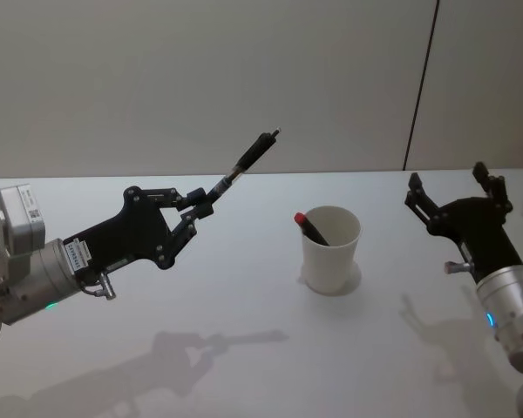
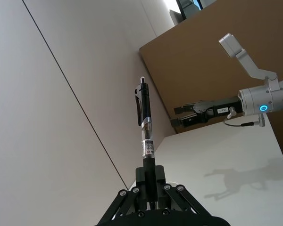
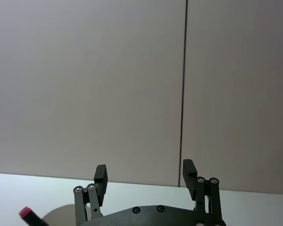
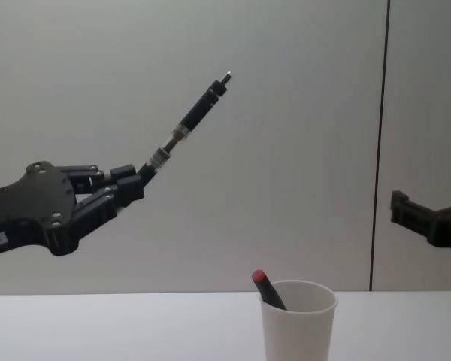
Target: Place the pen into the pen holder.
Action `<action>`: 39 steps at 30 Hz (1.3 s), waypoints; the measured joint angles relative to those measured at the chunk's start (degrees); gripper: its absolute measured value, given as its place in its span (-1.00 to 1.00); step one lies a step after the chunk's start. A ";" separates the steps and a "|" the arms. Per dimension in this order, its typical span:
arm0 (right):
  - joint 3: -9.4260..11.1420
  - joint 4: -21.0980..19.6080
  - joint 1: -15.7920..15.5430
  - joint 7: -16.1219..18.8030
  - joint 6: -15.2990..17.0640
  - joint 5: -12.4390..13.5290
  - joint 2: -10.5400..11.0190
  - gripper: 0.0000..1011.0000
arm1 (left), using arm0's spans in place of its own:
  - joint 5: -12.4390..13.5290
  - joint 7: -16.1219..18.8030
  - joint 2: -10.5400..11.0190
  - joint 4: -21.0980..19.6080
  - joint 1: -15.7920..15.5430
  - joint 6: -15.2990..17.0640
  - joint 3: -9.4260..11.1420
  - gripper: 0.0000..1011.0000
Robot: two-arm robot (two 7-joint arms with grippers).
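My left fingers cover the black pen's lower end; my right gripper should next grab its upper end [image 4: 202, 107], which sticks out free.
My left gripper [image 1: 200, 207] [image 4: 135, 184] [image 2: 151, 197] is shut on one end of a black pen [image 1: 246, 161] [image 4: 189, 120] [image 2: 145, 122]. It holds the pen well above the table, left of the cup, with the free end pointing up and away. The pen holder [image 1: 330, 248] [image 4: 297, 320], a white paper cup, stands upright near the table's middle with a red-capped pen [image 1: 310, 226] [image 4: 267, 290] [image 3: 30, 216] leaning inside it. Right of the cup, my right gripper [image 1: 449, 187] [image 3: 145, 173] hovers open, with nothing between its fingers.
The white table [image 1: 244, 348] carries the cup alone. A grey wall with a dark vertical seam [image 1: 423, 83] rises behind the table's far edge.
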 joint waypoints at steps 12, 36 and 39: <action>0.17 -1.06 -0.26 8.92 -1.86 2.63 1.21 0.98 | -0.18 -0.47 -0.06 0.24 -0.16 -0.16 0.00 -0.75; -0.51 -1.05 2.80 29.22 -0.03 12.29 2.06 0.98 | -0.28 -0.71 -0.08 0.36 -0.26 -0.25 0.00 -0.75; -0.92 -0.43 3.86 32.30 1.15 14.36 1.66 0.98 | -0.28 -0.73 -0.08 0.36 -0.26 -0.25 0.00 -0.75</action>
